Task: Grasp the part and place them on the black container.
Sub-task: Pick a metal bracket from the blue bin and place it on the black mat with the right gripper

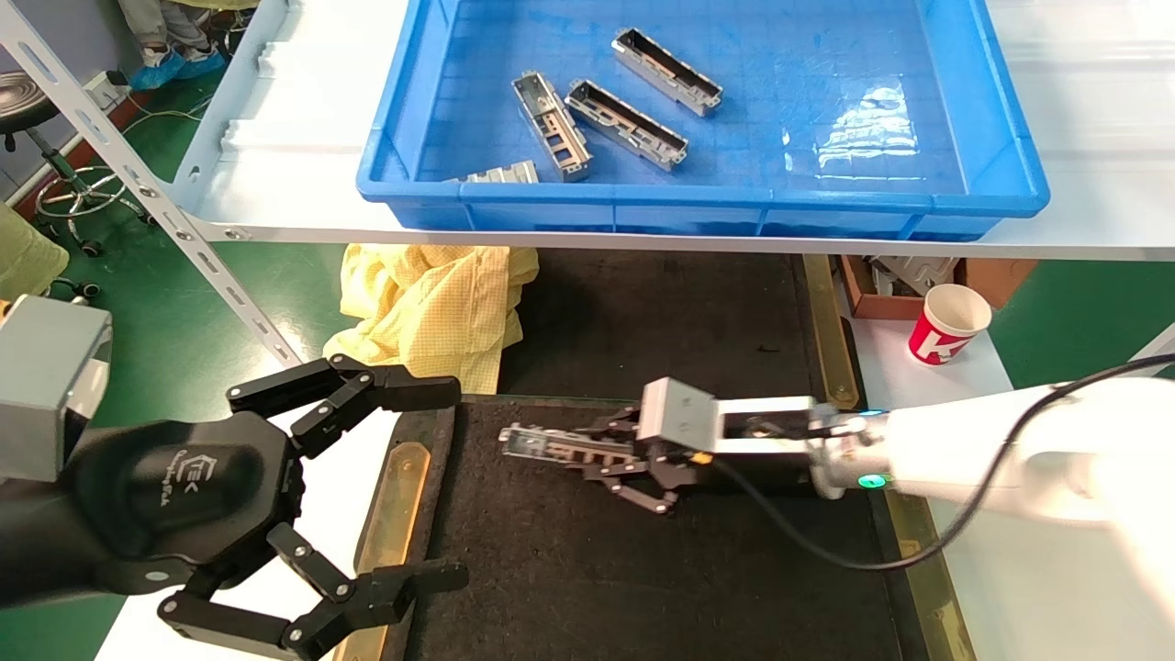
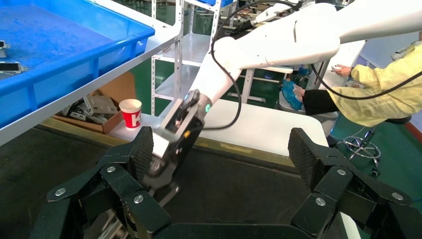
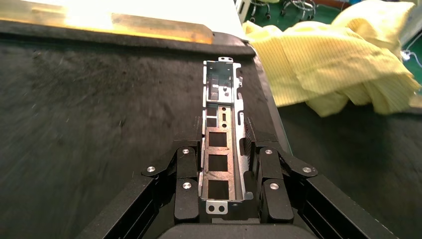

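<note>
The silvery part is above the bottom of the black container in the head view. My right gripper should keep holding the silvery part for now and first move about 7 cm toward my left gripper and about 4 cm down, before it opens to let go.
My right gripper (image 1: 592, 450) is shut on a silvery metal part (image 1: 542, 447), which sticks out past its fingertips. It holds the part low over the back left area of the black container (image 1: 643, 569); I cannot tell if the part touches it. The right wrist view shows the part (image 3: 219, 94) clamped between the fingers (image 3: 186, 164), near the container's edge (image 3: 99, 124). Several more parts (image 1: 627, 124) lie in the blue bin (image 1: 698, 195) on the shelf. My left gripper (image 1: 445, 485) is open and empty at the container's left edge; it also shows in the left wrist view (image 2: 222, 149).
A yellow cloth (image 1: 431, 312) lies behind the container's left corner. A red and white paper cup (image 1: 948, 323) and a cardboard box (image 1: 881, 275) stand at the right under the shelf. Brass strips (image 1: 390, 514) run along the container's sides.
</note>
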Available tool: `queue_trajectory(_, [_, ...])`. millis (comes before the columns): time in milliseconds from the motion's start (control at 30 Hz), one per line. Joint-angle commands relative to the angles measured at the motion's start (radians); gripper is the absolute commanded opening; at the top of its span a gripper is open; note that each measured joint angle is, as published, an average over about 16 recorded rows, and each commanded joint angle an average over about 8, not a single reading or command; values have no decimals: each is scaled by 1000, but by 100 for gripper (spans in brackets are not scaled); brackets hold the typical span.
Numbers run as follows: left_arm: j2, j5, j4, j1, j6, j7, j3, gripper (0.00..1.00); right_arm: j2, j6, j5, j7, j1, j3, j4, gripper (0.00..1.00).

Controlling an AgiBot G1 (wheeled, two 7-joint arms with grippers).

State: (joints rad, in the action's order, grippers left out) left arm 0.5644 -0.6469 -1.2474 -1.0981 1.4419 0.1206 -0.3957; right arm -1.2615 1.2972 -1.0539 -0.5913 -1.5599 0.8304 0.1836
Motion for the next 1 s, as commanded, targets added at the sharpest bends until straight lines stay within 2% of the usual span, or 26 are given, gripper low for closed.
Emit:
queue_trajectory(33, [0,0,0,0,0,0,0,100,-36,-26,1,-32,8,-2,-29,0])
queue_trajectory(200, [0,0,0,0,0,0,0,100,-83,-63,6,-77,27,-3,-51,0])
queue_trajectory(367, [0,0,0,0,0,0,0,100,-98,-91,14,-93,49,5,-19,0])
queue_trajectory(1000, [0,0,0,0,0,0,0,100,-101,-158,43,-50,88,93,72,0])
